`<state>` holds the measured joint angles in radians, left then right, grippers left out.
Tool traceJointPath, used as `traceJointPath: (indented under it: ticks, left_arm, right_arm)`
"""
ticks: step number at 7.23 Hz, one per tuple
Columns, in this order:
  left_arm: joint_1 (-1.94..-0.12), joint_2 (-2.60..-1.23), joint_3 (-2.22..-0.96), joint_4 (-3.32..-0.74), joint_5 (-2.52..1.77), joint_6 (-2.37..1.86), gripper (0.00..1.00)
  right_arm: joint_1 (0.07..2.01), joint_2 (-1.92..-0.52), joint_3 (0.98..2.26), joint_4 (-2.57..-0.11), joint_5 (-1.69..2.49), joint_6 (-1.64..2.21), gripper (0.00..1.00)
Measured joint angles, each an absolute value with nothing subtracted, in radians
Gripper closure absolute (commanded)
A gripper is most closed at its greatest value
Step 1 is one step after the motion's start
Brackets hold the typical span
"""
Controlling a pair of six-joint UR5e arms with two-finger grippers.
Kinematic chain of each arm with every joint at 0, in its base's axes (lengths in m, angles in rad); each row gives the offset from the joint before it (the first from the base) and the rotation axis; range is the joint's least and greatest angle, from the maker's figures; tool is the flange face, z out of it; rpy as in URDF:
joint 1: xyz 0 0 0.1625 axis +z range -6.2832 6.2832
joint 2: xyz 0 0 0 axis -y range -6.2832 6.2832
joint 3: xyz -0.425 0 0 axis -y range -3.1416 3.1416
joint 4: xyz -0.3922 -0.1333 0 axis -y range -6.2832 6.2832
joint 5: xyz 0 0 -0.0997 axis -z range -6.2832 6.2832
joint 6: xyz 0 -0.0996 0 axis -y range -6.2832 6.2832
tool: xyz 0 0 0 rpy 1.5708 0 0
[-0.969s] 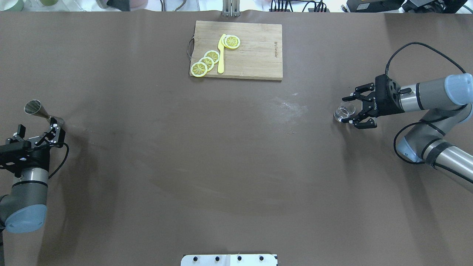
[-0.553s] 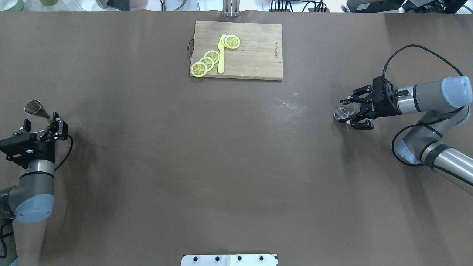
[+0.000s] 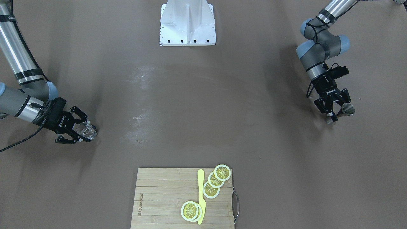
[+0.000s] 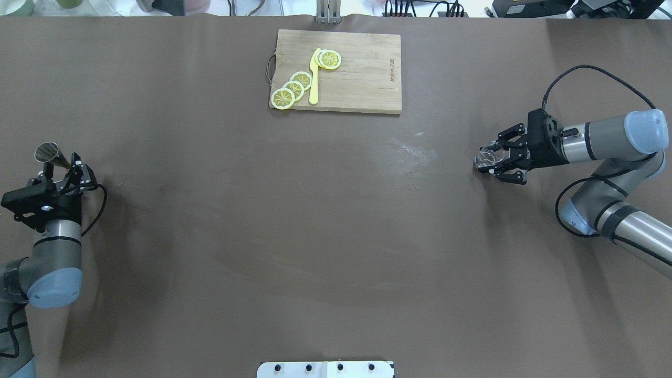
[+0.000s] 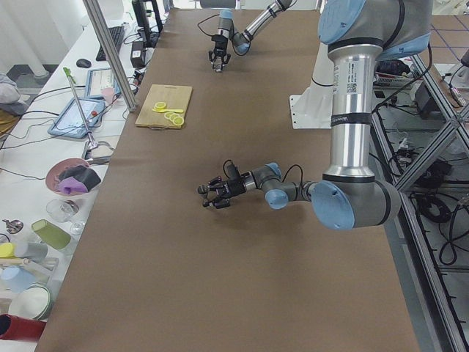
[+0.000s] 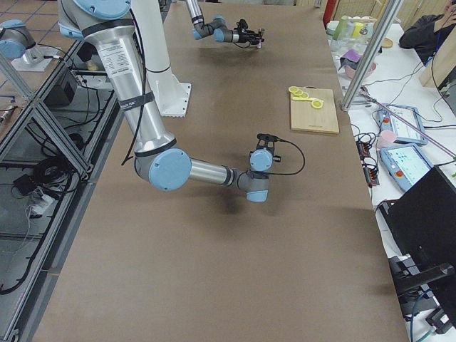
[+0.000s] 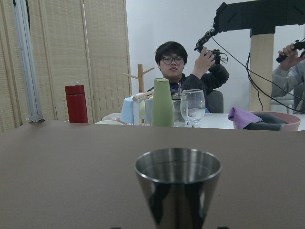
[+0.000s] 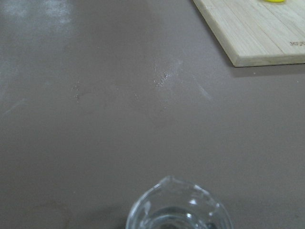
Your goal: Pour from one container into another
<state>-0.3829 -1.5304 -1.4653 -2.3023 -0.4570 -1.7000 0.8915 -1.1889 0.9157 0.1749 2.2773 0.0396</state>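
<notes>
I will grab the cup by its lower part (image 7: 177,212) with my left gripper next. That leaves the steel measuring cup's open rim (image 7: 178,153) free for pouring.
A steel cone-shaped measuring cup (image 4: 46,152) (image 3: 347,109) stands at the table's far left and fills the lower middle of the left wrist view (image 7: 177,186). My left gripper (image 4: 64,167) (image 3: 336,111) reaches level around its lower part, open, with a gap on both sides. A small clear glass (image 4: 485,157) (image 3: 85,130) sits at the far right. My right gripper (image 4: 493,158) (image 3: 83,131) slants down with a finger against each side of the glass, closing on it. The right wrist view shows the glass rim (image 8: 178,212) and a corner of the cutting board.
A wooden cutting board (image 4: 362,73) with lemon slices (image 4: 293,86) and a yellow knife (image 4: 314,79) lies at the far middle edge. The white robot base (image 4: 325,369) is at the near edge. A pale smear (image 4: 415,152) marks the brown cover left of the glass.
Both grippers have narrowed. The left one advanced around the steel cup's lower part. The right fingers closed in onto the glass, which stayed in place.
</notes>
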Motion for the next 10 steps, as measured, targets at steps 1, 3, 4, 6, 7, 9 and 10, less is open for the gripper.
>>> traceJointPath:
  ticks: [1,3,4,6,7,9,10]
  left_arm:
    - [-0.384,-1.532,-1.465,-2.302,-0.457,-1.701,0.78]
    - [-0.385,-1.533,-1.465,-2.302,-0.458,-1.701,0.9]
    - [-0.385,-1.534,-1.465,-2.302,-0.458,-1.7,0.97]
    - [-0.386,-1.537,-1.475,-2.304,-0.458,-1.684,1.0]
    - [-0.386,-1.544,-1.49,-2.314,-0.457,-1.635,1.0]
    - [-0.386,-1.583,-1.511,-2.38,-0.457,-1.49,1.0]
    - [-0.385,-1.603,-1.514,-2.423,-0.463,-1.402,1.0]
  right_arm:
    - [0.893,-1.189,0.917,0.175,2.281,0.047,1.0]
    - [0.906,-1.189,0.929,0.174,2.298,0.053,1.0]
    - [0.918,-1.189,0.94,0.173,2.316,0.054,1.0]
    - [0.954,-1.191,0.963,0.17,2.354,0.056,1.0]
    - [0.978,-1.192,0.975,0.164,2.376,0.061,1.0]
    - [1.018,-1.191,1.016,0.114,2.435,0.068,1.0]
    - [1.031,-1.191,1.037,0.097,2.448,0.064,1.0]
